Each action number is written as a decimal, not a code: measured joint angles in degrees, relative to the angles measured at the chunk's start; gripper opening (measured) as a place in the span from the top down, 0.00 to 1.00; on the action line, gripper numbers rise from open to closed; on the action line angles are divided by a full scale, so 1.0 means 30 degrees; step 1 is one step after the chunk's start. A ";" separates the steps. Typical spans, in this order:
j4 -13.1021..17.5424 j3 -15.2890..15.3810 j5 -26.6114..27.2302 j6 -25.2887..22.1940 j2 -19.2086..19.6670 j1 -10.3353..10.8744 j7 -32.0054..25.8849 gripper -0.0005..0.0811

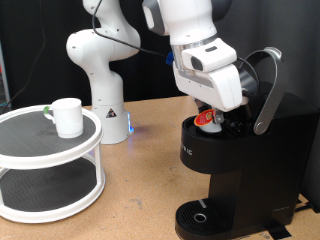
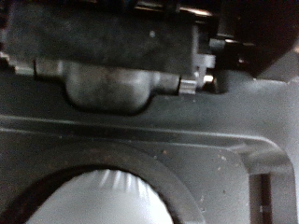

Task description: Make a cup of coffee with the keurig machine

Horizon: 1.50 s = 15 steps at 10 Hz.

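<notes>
My gripper should open now. The white pod stands inside the round opening of the chamber [image 2: 173, 177], so the pod would stay there.
The black keurig machine [image 1: 235, 160] stands at the exterior view's right with its lid and silver-grey handle [image 1: 266, 92] raised. My gripper [image 1: 211, 110] is low over the open pod chamber; its fingers show below the hand. A small white pod with a red-orange top [image 1: 208, 120] shows right under the hand at the chamber mouth. The wrist view shows the dark inside of the machine [image 2: 140, 131] and a white round shape [image 2: 103, 201] in a round opening; no fingers show there. The white cup [image 1: 67, 116] stands upright on a round white shelf [image 1: 40, 150] at the left, far from the gripper.
The shelf is a two-tier round white stand with dark mesh tiers. The robot's white base [image 1: 100, 75] stands behind it on the wooden table [image 1: 140, 190]. The machine's round drip base [image 1: 203, 215] has nothing on it.
</notes>
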 joint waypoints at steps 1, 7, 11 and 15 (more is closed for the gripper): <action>0.0000 0.0000 -0.0018 0.0004 0.0008 -0.0003 0.0007 0.46; 0.0030 0.0262 0.0143 0.0938 0.0999 0.0008 0.0028 0.02; 0.0073 0.0309 0.0862 0.0938 0.1006 0.0013 -0.0130 0.01; 0.0066 0.0321 0.1387 0.0902 0.0788 0.0016 -0.0275 0.01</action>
